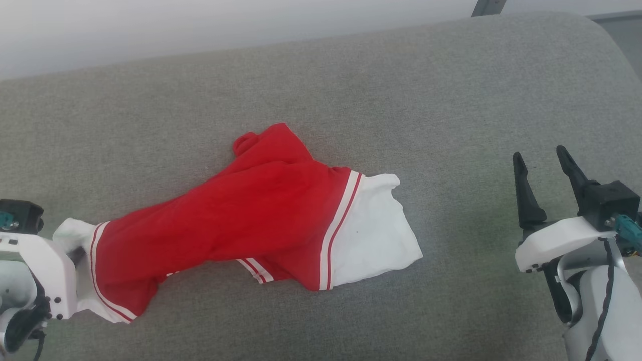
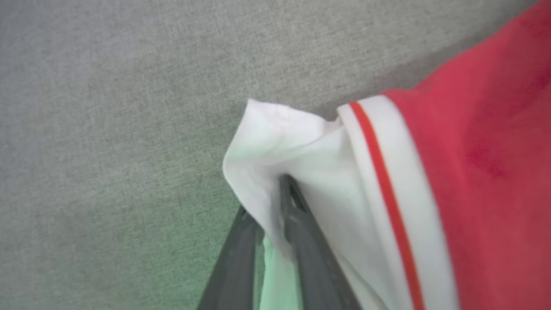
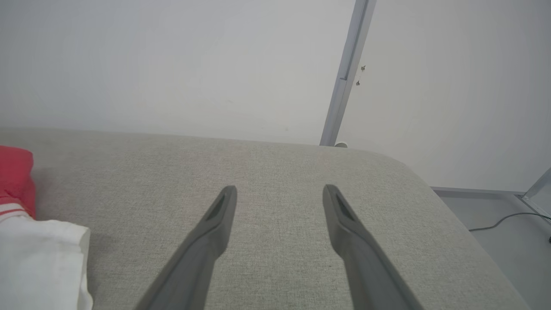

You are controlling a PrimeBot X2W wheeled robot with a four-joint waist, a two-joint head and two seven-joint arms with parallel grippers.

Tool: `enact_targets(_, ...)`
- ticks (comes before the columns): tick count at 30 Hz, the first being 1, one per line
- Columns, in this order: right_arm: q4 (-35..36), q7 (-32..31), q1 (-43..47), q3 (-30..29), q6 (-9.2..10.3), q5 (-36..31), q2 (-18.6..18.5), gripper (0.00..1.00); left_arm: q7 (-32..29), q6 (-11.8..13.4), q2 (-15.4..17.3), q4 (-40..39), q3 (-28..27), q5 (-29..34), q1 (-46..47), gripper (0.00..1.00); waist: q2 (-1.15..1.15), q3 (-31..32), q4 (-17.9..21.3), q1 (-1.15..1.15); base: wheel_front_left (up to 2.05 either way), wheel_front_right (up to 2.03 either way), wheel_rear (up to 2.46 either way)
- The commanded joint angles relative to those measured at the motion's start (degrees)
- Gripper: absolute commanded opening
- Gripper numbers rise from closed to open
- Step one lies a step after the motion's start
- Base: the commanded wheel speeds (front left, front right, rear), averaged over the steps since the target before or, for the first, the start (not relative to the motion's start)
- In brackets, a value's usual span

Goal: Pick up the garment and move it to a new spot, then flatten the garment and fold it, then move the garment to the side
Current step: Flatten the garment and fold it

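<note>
The red T-shirt needs to be moved and flattened. My right gripper needs to grab the T-shirt by the white sleeve on the right next.
The garment, a red T-shirt with white sleeves and red-and-white stripe trim, lies crumpled across the grey cushion. My left gripper at the lower left is shut on its white left sleeve; the left wrist view shows both dark fingers pinching the white cloth, with the fabric bunched loosely around them. The other white sleeve rests flat at the right. My right gripper stands open above bare cushion, well to the right of the garment, with nothing between its fingers.
The grey cushion spreads wide around the shirt, with its rounded far-right corner near a white wall. A metal post rises behind that corner, and a cable lies on the floor beyond.
</note>
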State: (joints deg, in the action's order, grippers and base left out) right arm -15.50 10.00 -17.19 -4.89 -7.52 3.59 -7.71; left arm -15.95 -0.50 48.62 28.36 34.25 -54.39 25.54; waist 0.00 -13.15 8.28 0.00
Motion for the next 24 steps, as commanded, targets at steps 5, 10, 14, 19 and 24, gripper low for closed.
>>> enact_targets(5,-0.8,-0.2,0.1,1.4,0.06,1.2,-1.3,1.0,-0.6,-1.8,-0.2,1.0,0.1,-1.1,1.4,1.0,0.0,1.1,-0.7,0.0,0.0,0.0,0.0)
enact_targets(10,-1.0,-0.3,0.9,2.0,0.06,1.7,-1.9,1.0,-2.3,-1.1,1.1,-1.0,0.5,-1.2,-0.5,1.0,0.0,2.4,-1.6,0.0,0.0,0.0,0.0)
enact_targets(14,-0.6,-0.8,1.5,2.1,0.06,1.7,-2.3,1.0,-5.0,0.5,2.7,-4.1,1.3,-1.0,-1.8,1.0,0.0,3.2,-2.4,0.0,0.0,0.0,0.0)
enact_targets(19,-0.2,-1.3,1.9,2.6,0.06,1.8,-2.2,1.0,-8.0,2.8,3.2,-7.3,1.9,-2.1,-3.8,1.0,0.0,4.1,-3.0,0.0,0.0,0.0,0.0)
enact_targets(24,0.0,-2.0,2.4,4.1,0.06,2.5,-2.6,1.0,-10.5,3.8,2.9,-9.0,2.4,-3.6,-5.2,1.0,0.0,4.6,-3.1,0.0,0.0,0.0,0.0)
